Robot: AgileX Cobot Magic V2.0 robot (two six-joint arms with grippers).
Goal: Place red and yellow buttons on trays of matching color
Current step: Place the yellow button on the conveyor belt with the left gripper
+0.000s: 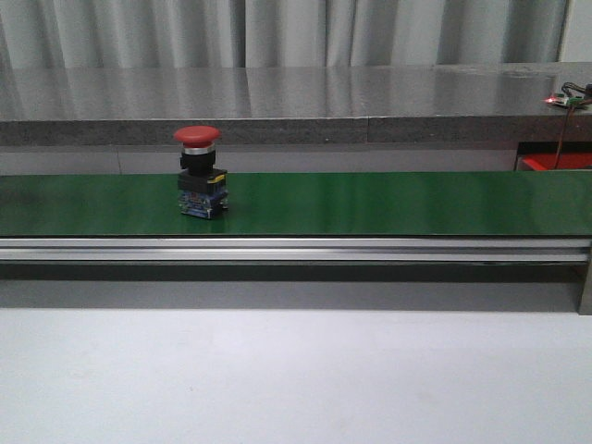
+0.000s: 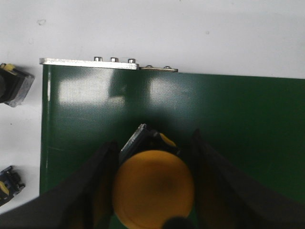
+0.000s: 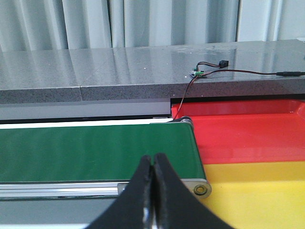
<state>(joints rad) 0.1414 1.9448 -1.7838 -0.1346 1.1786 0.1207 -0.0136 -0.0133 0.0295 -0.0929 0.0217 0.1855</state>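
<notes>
The yellow button's dark base (image 2: 147,139) is low over the belt's green surface in the left wrist view. The button would stand, so my left gripper should open its fingers.
A yellow button (image 2: 152,188) with a broad round cap sits between the fingers of my left gripper (image 2: 153,143), which is shut on it above the end of the green belt (image 2: 228,109). A red button (image 1: 198,176) stands upright on the belt (image 1: 388,203), left of centre in the front view. Neither arm shows in that view. My right gripper (image 3: 153,157) is shut and empty, hovering by the belt's other end (image 3: 95,152). Just past that end lie the red tray (image 3: 248,133) and, nearer, the yellow tray (image 3: 257,191).
Two more button units (image 2: 14,83) (image 2: 9,183) lie on the white table beside the belt's end. A grey stone ledge (image 1: 296,102) runs behind the belt, with a small wired circuit board (image 3: 198,72) on it. The belt has an aluminium side rail (image 1: 277,250).
</notes>
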